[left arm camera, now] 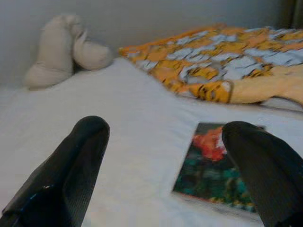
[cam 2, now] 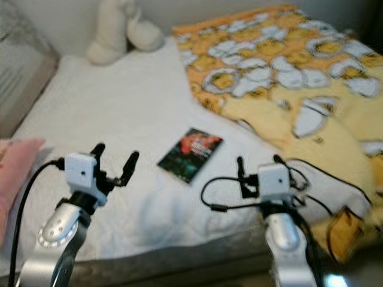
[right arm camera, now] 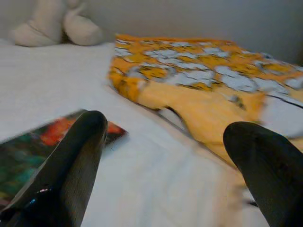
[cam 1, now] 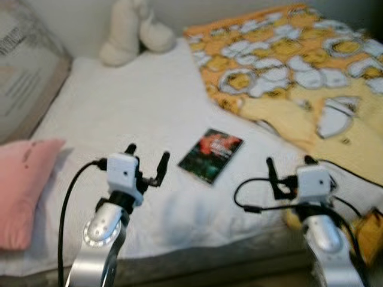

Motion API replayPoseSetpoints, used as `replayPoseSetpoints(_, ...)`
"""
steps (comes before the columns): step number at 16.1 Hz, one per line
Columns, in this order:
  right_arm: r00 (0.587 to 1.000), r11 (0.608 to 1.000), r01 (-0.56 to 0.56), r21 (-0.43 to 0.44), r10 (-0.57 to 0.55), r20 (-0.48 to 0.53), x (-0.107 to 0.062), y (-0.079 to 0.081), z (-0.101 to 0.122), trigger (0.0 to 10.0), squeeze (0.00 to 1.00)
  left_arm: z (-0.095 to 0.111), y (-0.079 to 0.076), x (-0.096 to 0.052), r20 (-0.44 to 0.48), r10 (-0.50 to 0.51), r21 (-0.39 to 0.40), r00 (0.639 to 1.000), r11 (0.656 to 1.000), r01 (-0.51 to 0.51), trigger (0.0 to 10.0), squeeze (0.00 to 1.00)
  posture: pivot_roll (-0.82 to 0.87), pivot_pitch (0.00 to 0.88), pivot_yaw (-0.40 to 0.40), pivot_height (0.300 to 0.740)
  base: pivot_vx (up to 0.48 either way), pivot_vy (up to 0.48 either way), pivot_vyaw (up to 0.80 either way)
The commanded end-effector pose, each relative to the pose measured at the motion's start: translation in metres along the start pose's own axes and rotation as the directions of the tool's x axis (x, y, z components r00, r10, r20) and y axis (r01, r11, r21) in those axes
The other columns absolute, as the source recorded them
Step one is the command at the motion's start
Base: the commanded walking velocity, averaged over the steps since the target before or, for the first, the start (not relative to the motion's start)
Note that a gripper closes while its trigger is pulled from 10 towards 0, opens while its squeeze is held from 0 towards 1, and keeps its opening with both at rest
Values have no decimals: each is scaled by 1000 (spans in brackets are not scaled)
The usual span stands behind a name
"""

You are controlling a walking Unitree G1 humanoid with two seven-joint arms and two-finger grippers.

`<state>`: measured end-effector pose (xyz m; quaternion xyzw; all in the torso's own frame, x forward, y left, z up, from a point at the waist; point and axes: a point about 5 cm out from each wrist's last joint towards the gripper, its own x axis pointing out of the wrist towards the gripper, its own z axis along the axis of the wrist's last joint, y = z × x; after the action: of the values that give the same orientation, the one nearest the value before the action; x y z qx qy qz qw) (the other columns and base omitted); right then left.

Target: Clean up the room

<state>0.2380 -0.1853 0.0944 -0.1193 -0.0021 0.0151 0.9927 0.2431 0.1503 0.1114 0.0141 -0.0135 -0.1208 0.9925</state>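
The left gripper grabs the book across its thin green-end corner [left arm camera: 177, 190] next, since the book's cover spreads wider than my open fingers.
A dark book [cam 1: 210, 155] with a red and green cover lies flat on the white bed sheet [cam 1: 137, 101], between my two arms and a little ahead of them. My left gripper [cam 1: 147, 156] hovers open over the sheet, just left of the book [left arm camera: 215, 165]. My right gripper [cam 1: 290, 166] is open too, to the right of the book [right arm camera: 28, 151], near the edge of the yellow and white blanket [cam 1: 299, 66]. Neither gripper holds anything. The blanket lies rumpled over the right half of the bed.
A cream plush toy [cam 1: 131, 30] sits at the bed's far end by the wall. A pink pillow [cam 1: 21, 185] lies at the near left, with a grey printed cushion [cam 1: 27, 72] behind it. The bed's front edge runs just below my arms.
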Motion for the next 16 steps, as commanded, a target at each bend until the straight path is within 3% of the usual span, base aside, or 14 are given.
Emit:
replayPoseSetpoints(1,1000,1000,-22,7,21,9,2,5,2,10000,0,-1,7,-1,-16,32,14,999,999,-31,10000,0,-208,0,169,740,0,0,0)
replayPoseSetpoints(5,999,999,-31,5,31,9,3,6,2,10000,0,-1,2,1,-16,31,2,999,1000,-31,10000,0,-208,0,167,740,0,0,0)
replayPoseSetpoints(13,999,999,-41,5,41,2,2,7,0,10000,0,-2,-5,3,-15,22,-12,1000,1000,-22,10000,0,-211,0,173,740,439,0,0)
replayPoseSetpoints(16,999,999,-43,5,43,-2,2,7,-1,10000,0,-3,-4,5,-20,23,-11,1000,1000,-23,10000,0,-211,0,173,740,0,0,0)
